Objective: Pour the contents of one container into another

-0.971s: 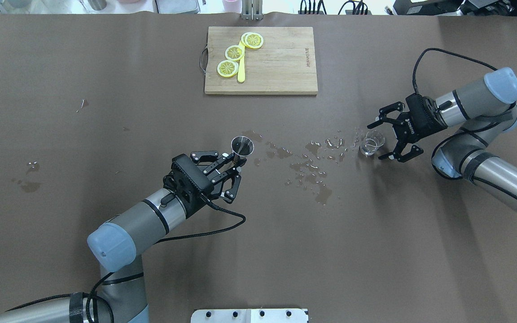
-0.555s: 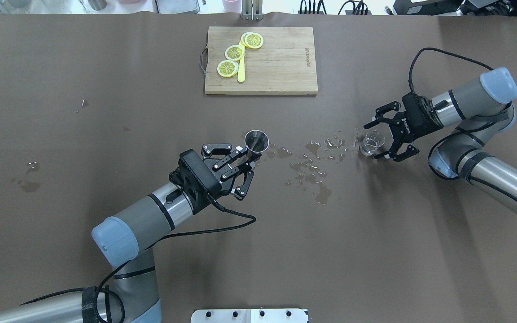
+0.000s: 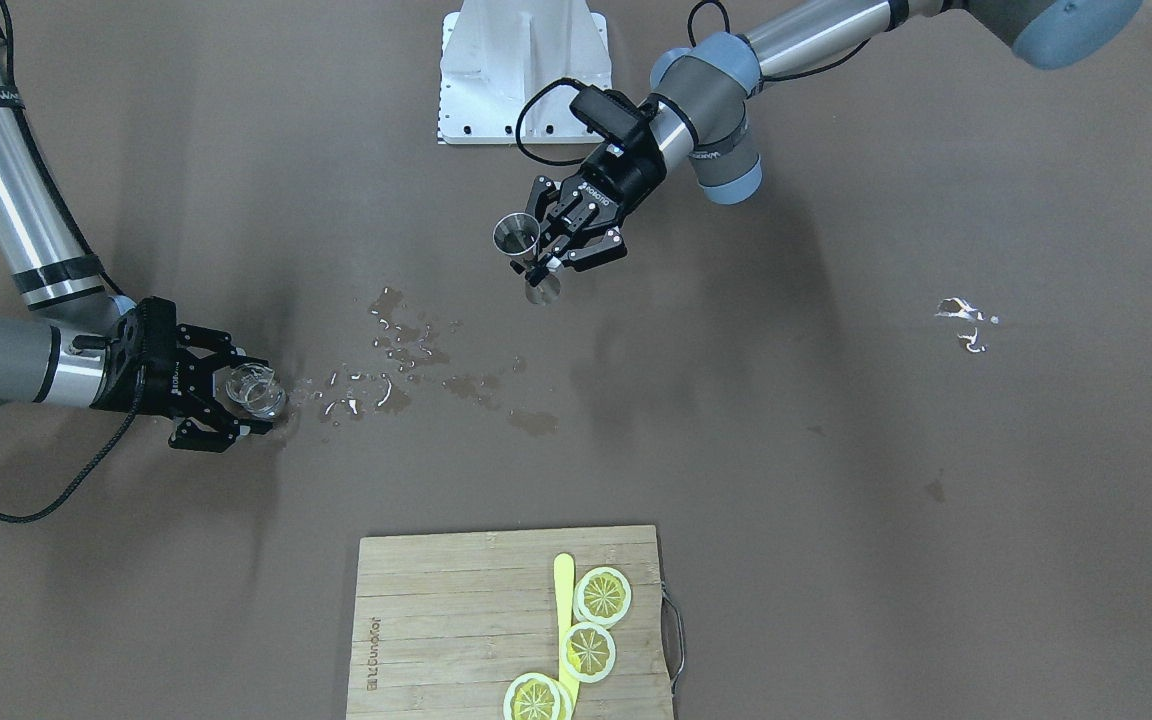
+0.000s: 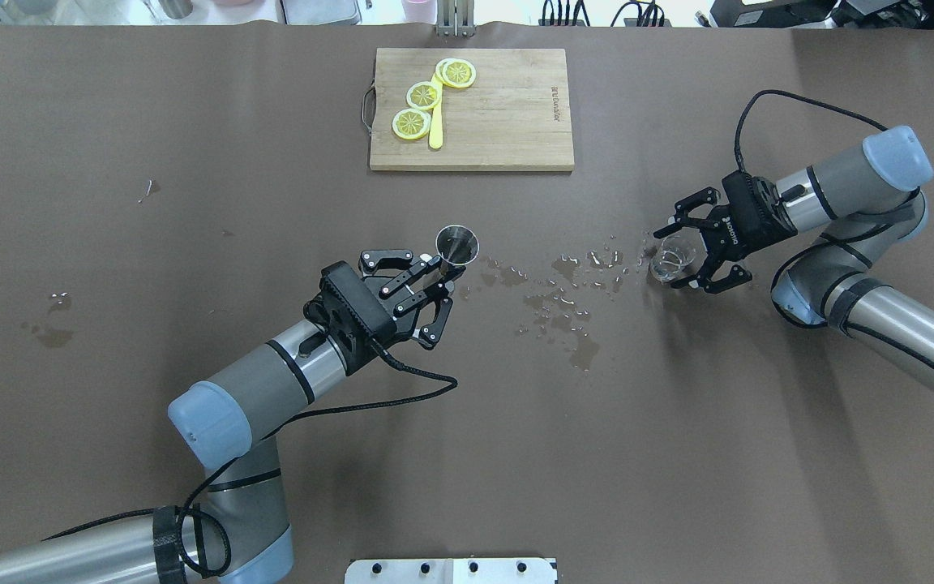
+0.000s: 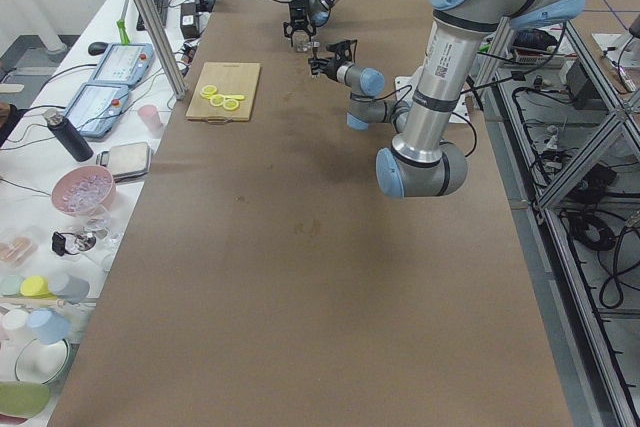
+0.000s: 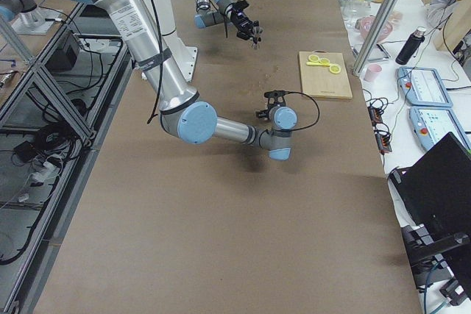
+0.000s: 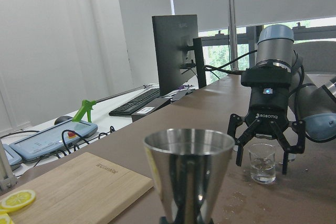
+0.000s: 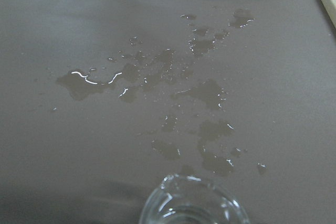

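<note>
The water needs to be poured into the steel jigger. My right gripper should grab the beaker by its clear glass body [image 3: 250,391] next.
A steel jigger [image 4: 456,246] hangs above the table, upright, with my left gripper [image 4: 441,276] shut on its narrow waist. In the left wrist view the jigger [image 7: 189,171] fills the lower middle. A small clear glass beaker [image 4: 672,261] stands on the table at the right with a little water in it. My right gripper [image 4: 680,258] is open and low, one finger on each side of the beaker, with gaps showing between fingers and glass in the left wrist view. The front-facing view shows the beaker [image 3: 254,392] between those fingers. Only the beaker's rim [image 8: 191,203] shows in the right wrist view.
Spilled water [image 4: 564,300] lies in puddles on the brown table cover between the two grippers. A wooden cutting board [image 4: 499,113] with lemon slices [image 4: 423,95] and a yellow knife sits at the far centre. Small wet spots [image 4: 53,332] mark the left side.
The left arm carried the jigger to the right and a little farther from the robot. The right gripper slid left until its open fingers straddled the beaker.
</note>
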Available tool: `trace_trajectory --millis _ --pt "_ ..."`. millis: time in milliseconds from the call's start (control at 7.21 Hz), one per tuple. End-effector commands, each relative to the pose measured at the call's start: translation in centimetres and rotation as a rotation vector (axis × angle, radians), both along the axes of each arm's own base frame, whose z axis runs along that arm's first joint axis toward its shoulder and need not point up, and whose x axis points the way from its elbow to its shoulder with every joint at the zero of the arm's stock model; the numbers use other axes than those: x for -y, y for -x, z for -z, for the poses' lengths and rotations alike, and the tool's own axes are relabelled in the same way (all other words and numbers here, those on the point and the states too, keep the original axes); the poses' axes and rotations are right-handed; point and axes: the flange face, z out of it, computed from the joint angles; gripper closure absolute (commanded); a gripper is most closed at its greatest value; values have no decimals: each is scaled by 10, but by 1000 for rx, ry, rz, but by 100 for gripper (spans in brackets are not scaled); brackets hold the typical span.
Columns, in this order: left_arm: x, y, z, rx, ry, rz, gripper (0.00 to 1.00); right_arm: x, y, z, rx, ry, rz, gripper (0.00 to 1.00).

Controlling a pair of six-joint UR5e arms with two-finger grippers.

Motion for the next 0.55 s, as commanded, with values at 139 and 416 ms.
trace_trajectory --millis 139,416 --pt "13 -39 21 20 7 6 100 -3 -2 -5 -6 24 0 20" --pt "11 -37 19 17 3 -2 100 -3 -2 -5 -7 32 0 22"
